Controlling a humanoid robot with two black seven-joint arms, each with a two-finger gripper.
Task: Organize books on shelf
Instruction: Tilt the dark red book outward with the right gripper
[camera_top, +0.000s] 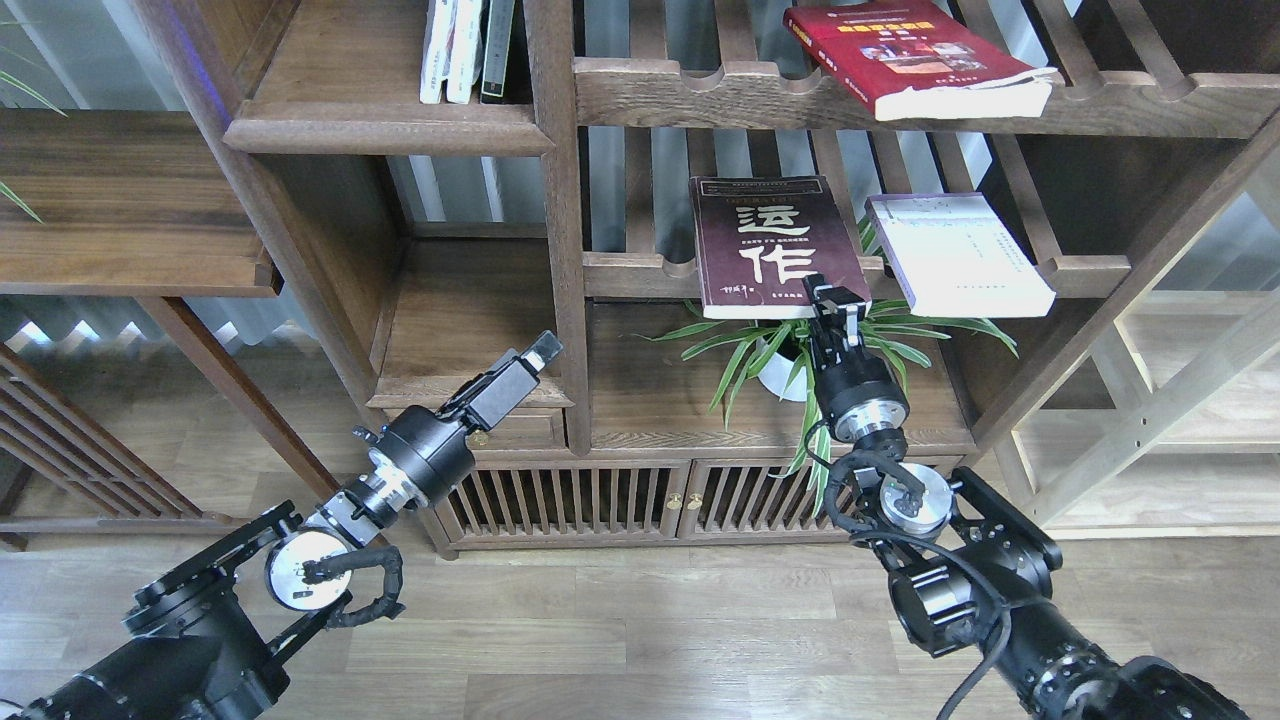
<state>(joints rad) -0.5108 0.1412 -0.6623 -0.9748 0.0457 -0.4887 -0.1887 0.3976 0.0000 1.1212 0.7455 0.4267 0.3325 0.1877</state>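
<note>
I need to grab the maroon book by its lower corner with my right gripper next, to tilt it outward so my left gripper can move it over to the upright books on the shelf.
Three books lie flat on slatted racks. The dark maroon book (765, 245) with white characters and the white book (955, 255) lie on the middle rack; the thick red book (905, 50) lies on the upper rack. My right gripper (835, 298) is at the maroon book's lower right corner, fingers closed on its edge. My left gripper (543, 350) hangs empty in front of the lower left cubby; its fingers cannot be told apart. The solid walnut shelf (385, 135) is at the upper left.
Thin white and dark-spined books (465, 50) stand on the solid shelf beside a thick post (560, 220). A potted plant (790, 360) sits under the middle rack, right behind my right wrist. A lower cubby board (465, 330) and a slatted cabinet (600, 500) are below.
</note>
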